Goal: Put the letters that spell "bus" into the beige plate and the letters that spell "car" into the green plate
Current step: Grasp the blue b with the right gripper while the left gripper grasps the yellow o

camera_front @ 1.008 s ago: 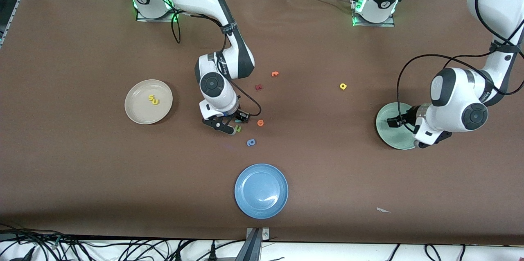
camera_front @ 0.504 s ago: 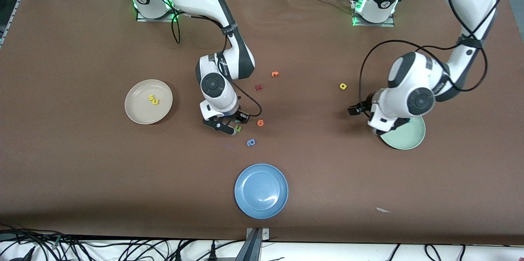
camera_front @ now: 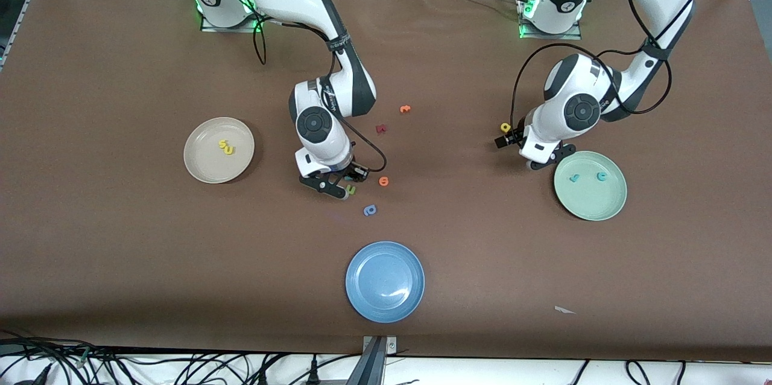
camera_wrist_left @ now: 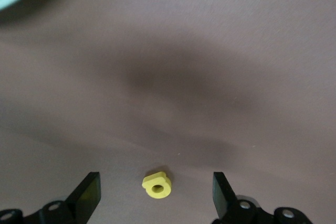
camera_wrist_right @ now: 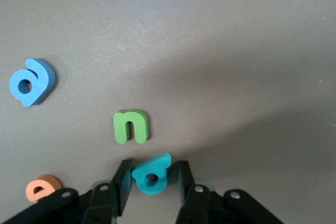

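My left gripper needs to go down first and then close on the "a": my left fingertips are above the yellow "a" in the left wrist view.
The teal "b" [camera_wrist_right: 151, 176] lies on the table between the fingers of my right gripper [camera_wrist_right: 154, 170], which stands open and narrow around it, low over the middle of the table [camera_front: 339, 184]. My left gripper [camera_wrist_left: 156, 182] hangs wide open over the yellow "a" [camera_wrist_left: 157, 184], beside the green plate [camera_front: 594, 201]; in the front view the gripper [camera_front: 502, 141] sits just by that "a" [camera_front: 505, 127]. Two teal letters [camera_front: 576, 178] [camera_front: 601, 176] lie in the green plate. The beige plate [camera_front: 193, 165] holds the yellow "s" [camera_front: 222, 144] and "u" [camera_front: 229, 150].
A green letter [camera_wrist_right: 131, 126], a periwinkle one [camera_wrist_right: 30, 81] and an orange one [camera_wrist_right: 41, 187] lie close to the right gripper. Another orange letter [camera_front: 405, 108] and a dark red one [camera_front: 380, 128] lie toward the bases. A blue plate [camera_front: 385, 281] sits near the front edge.
The left arm swung from over the green plate to the yellow "a", uncovering two teal letters in the plate. The right gripper's fingers narrowed around the teal "b".
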`<state>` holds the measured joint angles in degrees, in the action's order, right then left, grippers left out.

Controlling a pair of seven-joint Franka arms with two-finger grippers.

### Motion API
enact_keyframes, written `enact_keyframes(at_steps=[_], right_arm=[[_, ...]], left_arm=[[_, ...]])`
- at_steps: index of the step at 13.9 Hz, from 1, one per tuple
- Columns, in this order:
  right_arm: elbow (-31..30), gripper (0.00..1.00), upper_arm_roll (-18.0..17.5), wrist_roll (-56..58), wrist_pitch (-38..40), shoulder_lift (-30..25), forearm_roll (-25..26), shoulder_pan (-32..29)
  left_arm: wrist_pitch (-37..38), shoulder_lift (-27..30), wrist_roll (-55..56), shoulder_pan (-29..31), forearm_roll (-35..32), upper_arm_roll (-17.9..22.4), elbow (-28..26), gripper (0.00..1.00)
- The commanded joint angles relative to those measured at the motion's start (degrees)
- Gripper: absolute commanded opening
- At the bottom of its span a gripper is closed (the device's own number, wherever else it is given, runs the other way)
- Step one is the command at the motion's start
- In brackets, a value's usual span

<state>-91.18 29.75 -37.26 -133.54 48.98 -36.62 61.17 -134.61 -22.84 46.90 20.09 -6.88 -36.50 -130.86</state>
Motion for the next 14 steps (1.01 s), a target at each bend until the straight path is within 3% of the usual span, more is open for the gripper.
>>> enact_keyframes(at_steps=[1, 2, 4, 6, 9, 14], right_arm=[[1.5, 0.39, -1.9, -0.2, -0.9, 2.0, -0.7, -0.4], [1.5, 0.3, -1.9, 0.2, -0.9, 1.9, -0.4, -0.4], [1.5, 0.26, -1.8, 0.4, -0.6, 1.8, -0.1, -0.4], [1.5, 0.26, -1.7, 0.5, -0.1, 1.4, -0.1, -0.4], [1.5, 0.26, -1.0, 0.5, 1.3, 1.0, 0.1, -0.4], [1.1, 0.26, 4.5, 5.1, 15.0, -4.6, 4.9, -0.2]], left_arm=[[-6.3, 2.5, 1.3, 0.4, -1.1, -0.5, -5.4, 0.94], [-8.8, 2.5, 1.3, 0.4, -1.1, -0.4, -6.9, 0.94], [-9.7, 2.5, 1.3, 0.3, -1.2, -0.5, -7.8, 0.94], [-9.7, 2.4, 1.4, -0.1, -1.1, -0.7, -8.3, 0.94], [-9.7, 2.1, 1.4, -0.2, -1.2, -0.8, -8.7, 0.85], [-10.1, 1.7, 1.4, -0.4, -1.2, -0.8, -9.0, 0.71]])
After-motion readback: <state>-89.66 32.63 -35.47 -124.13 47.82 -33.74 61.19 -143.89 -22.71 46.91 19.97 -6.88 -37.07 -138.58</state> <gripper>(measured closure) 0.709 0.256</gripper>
